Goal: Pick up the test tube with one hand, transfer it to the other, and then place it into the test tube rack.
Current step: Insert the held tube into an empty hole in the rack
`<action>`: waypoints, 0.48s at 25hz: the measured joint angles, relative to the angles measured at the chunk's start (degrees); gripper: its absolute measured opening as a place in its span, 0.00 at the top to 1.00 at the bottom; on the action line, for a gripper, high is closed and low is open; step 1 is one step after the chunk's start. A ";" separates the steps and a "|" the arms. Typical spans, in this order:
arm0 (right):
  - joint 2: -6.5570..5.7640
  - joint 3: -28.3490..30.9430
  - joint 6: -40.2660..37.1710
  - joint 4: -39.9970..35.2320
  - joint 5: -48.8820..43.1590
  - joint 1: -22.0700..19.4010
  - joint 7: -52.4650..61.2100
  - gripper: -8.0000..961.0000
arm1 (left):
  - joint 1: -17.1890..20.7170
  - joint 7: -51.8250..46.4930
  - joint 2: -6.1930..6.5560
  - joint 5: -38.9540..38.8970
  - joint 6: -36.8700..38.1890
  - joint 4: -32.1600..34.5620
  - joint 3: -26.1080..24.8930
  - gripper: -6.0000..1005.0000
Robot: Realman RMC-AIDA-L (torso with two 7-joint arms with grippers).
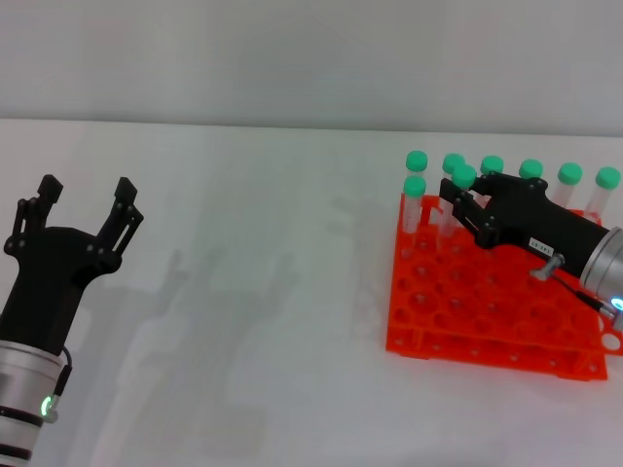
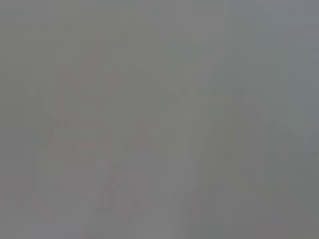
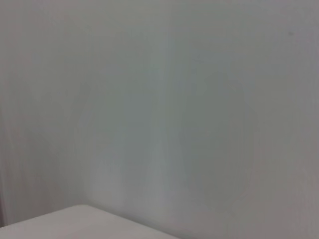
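The tube's lower end (image 1: pixel 448 222) is inside the rack's hole, so my right gripper should open now.
The orange-red test tube rack (image 1: pixel 458 311) stands on the white table at the right. Several green-capped test tubes stand upright along its far rows. My right gripper (image 1: pixel 463 202) reaches over the rack from the right and is shut on one test tube (image 1: pixel 463 177) just under its cap. It holds the tube upright over the second row, beside another tube (image 1: pixel 415 187). My left gripper (image 1: pixel 86 206) is open and empty above the table at the far left. Both wrist views show only blank pale surface.
The white table (image 1: pixel 263 292) stretches between the two arms. A pale wall (image 1: pixel 292 58) runs behind it. The rack's near rows of holes (image 1: pixel 467 292) hold no tubes.
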 joint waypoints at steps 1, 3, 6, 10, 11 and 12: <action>0.00 -0.17 -0.20 -0.08 -0.02 0.08 0.21 0.77 | -0.04 0.00 0.00 0.03 0.00 0.00 0.00 0.11; 0.00 -0.29 -0.40 -0.13 -0.04 0.08 0.37 0.77 | -0.08 0.00 0.00 0.06 0.00 0.00 0.00 0.11; 0.00 -0.31 -0.35 -0.15 -0.06 0.08 0.46 0.77 | -0.09 -0.04 0.00 0.05 0.00 0.00 0.00 0.11; 0.00 -0.31 -0.44 -0.18 -0.08 0.13 0.49 0.76 | -0.09 -0.08 0.00 0.00 0.00 0.00 0.00 0.11; 0.00 -0.31 -0.71 -0.19 -0.09 0.26 0.63 0.75 | -0.09 -0.08 0.00 0.00 0.00 0.00 0.00 0.11; 0.00 -0.31 -0.97 -0.18 -0.09 0.35 0.81 0.75 | -0.09 -0.09 0.00 -0.01 0.00 0.00 0.00 0.11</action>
